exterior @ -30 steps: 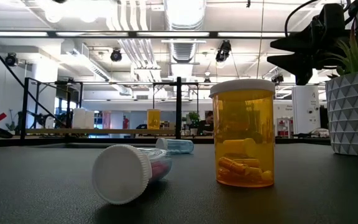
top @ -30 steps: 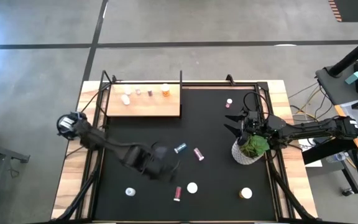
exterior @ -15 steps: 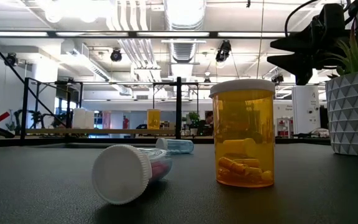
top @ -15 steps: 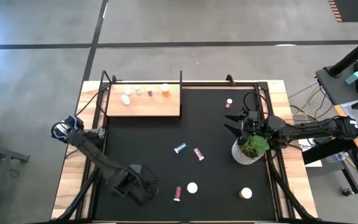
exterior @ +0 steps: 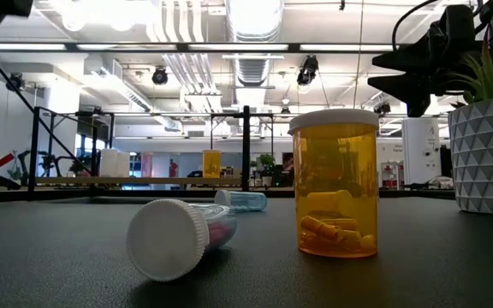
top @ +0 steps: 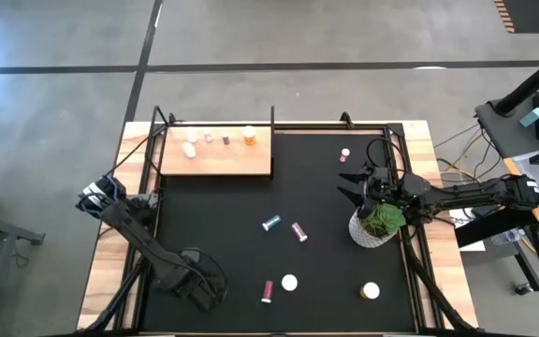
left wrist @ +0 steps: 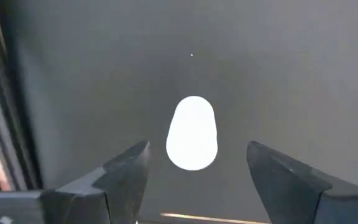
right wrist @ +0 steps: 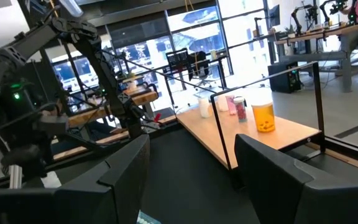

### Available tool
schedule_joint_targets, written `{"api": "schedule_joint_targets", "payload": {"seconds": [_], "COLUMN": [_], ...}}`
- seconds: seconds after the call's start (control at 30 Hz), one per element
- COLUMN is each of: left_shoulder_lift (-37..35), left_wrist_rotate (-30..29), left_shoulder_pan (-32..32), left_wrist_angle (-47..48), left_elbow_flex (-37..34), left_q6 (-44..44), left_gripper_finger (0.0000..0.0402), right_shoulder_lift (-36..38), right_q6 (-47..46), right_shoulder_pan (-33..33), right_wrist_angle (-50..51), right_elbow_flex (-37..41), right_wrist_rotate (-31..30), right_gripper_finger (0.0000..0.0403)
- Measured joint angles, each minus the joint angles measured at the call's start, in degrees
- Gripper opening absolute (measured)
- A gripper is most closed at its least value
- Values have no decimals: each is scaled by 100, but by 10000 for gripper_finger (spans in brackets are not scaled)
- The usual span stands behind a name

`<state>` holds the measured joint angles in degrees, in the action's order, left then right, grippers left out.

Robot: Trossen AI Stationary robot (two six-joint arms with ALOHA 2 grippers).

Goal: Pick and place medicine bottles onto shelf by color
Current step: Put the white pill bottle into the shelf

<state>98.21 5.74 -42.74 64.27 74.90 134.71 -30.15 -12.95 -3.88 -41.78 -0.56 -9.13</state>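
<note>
The white bottle (left wrist: pixel 192 132) is beyond my open left fingers, so I should lower my left gripper about 3 cm before closing on it.
My left gripper (top: pixel 202 288) is open above the mat's near left part. It hides a white-capped bottle in the high view. In the left wrist view that white bottle (left wrist: pixel 192 132) stands on the mat between the two open fingers (left wrist: pixel 128 167), apart from both. My right gripper (top: pixel 347 184) is open and empty beside the plant pot (top: pixel 377 225). The light-wood shelf (top: pixel 215 164) at the far left carries two white bottles (top: pixel 190 148), two pink ones (top: pixel 208 139) and an orange one (top: pixel 249 137). A blue bottle (top: pixel 271 223) and a pink one (top: pixel 298 231) lie mid-mat.
More bottles are on the mat: a pink one (top: pixel 267 291) lying at the near edge, a white-capped one (top: pixel 289 282), an orange one (top: pixel 371 291) that stands upright (exterior: pixel 334 184), and a small one (top: pixel 345 153) at the far right. A black metal frame (top: pixel 273 126) rims the table.
My left gripper has swung from mid-mat toward the table's near and left edges. It now stands over the white bottle at the near left, which it covers in the high view. The bottles have kept still.
</note>
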Motion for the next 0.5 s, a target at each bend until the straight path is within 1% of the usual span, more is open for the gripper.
{"api": "schedule_joint_targets", "payload": {"seconds": [0.3, 0.5], "left_shoulder_lift": [0, 0], "left_wrist_rotate": [185, 214], "left_shoulder_pan": [-2, -2], "left_wrist_angle": [-980, -1065], "left_elbow_flex": [-629, -719], "left_q6": [-4, -29], "left_gripper_finger": [251, 250], "right_shoulder_lift": [0, 0], "right_q6": [0, -4], "right_shoulder_pan": [-2, -1], "right_wrist_angle": [0, 0], "right_elbow_flex": [0, 0], "right_wrist_rotate": [0, 1], "right_gripper_finger": [226, 226]}}
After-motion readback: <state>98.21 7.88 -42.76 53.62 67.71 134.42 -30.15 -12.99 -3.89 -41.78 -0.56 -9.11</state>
